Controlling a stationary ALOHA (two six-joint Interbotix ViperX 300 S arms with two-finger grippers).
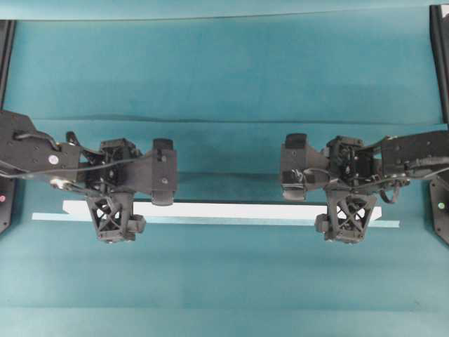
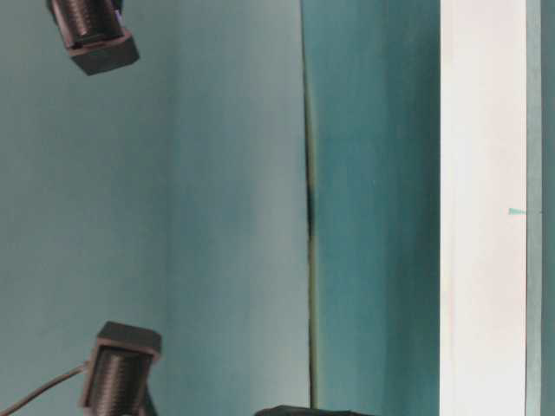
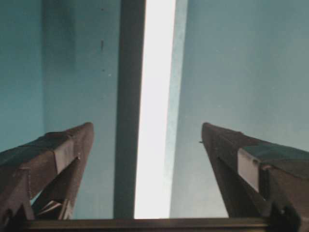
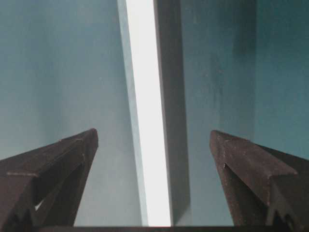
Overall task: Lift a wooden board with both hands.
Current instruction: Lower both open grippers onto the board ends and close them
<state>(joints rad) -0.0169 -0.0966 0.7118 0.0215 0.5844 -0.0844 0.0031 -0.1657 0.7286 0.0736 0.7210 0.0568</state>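
Observation:
My left gripper lowers next before it closes on the board, since teal cloth shows between its fingers, which stop above the white board [image 1: 78, 207] [image 3: 154, 125].
The wooden board [image 1: 231, 209] is a long white plank lying across the teal table, left to right. My left gripper [image 1: 112, 214] stands over its left end and my right gripper [image 1: 349, 214] over its right end. In the left wrist view the board [image 3: 154, 96] runs up the middle between the wide-apart fingers [image 3: 72, 145], and the left gripper [image 3: 147, 125] is open, touching nothing. The right wrist view shows the same: the board [image 4: 145, 72] runs between the spread fingers [image 4: 227, 150] of the open right gripper [image 4: 153, 131]. At table level the board [image 2: 481, 217] shows as a white band.
A thin pale teal strip [image 1: 210, 221] runs along the board's near edge. Black frame posts stand at the far left [image 1: 5, 56] and far right [image 1: 440, 56]. A fold in the teal cloth [image 1: 224, 121] crosses behind the arms. Black arm parts [image 2: 117, 373] show at table level.

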